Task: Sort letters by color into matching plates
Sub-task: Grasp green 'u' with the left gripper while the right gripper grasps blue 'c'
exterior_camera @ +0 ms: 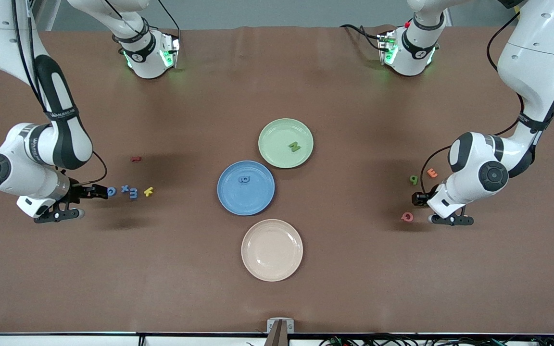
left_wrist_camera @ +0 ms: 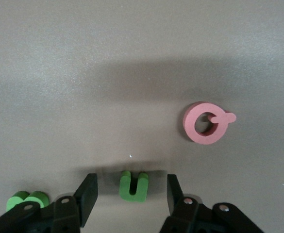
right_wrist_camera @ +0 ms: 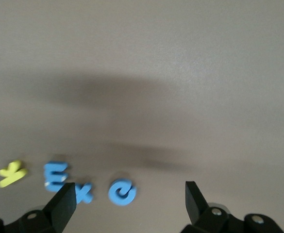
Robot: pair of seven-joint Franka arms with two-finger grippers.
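Observation:
My right gripper grips the round blue letter by its curved outer edge (exterior_camera: 114, 191) next. Then the letter goes onto the blue plate (exterior_camera: 245, 199).
The pale green plate (exterior_camera: 277, 132) holds a green letter (exterior_camera: 295, 146). The blue plate (exterior_camera: 245, 199) holds a blue letter (exterior_camera: 244, 179). Three blue letters lie in a row toward the right arm's end: a round one (exterior_camera: 111, 191) (right_wrist_camera: 122, 191), an x (exterior_camera: 124, 188) (right_wrist_camera: 85, 192) and an E (exterior_camera: 133, 193) (right_wrist_camera: 55, 174). My right gripper (exterior_camera: 84, 202) (right_wrist_camera: 129, 188) is open well above the round one. My left gripper (exterior_camera: 433, 210) (left_wrist_camera: 130, 180) is open low around a green U (left_wrist_camera: 133, 186), hidden in the front view. Another green letter (exterior_camera: 413, 179) (left_wrist_camera: 27, 199) lies beside it.
A beige plate (exterior_camera: 271, 250) lies nearer the front camera than the blue plate. A yellow letter (exterior_camera: 148, 191) and a red letter (exterior_camera: 135, 158) lie by the blue row. An orange E (exterior_camera: 432, 173) and a pink Q (exterior_camera: 407, 216) (left_wrist_camera: 207, 123) lie near the left gripper.

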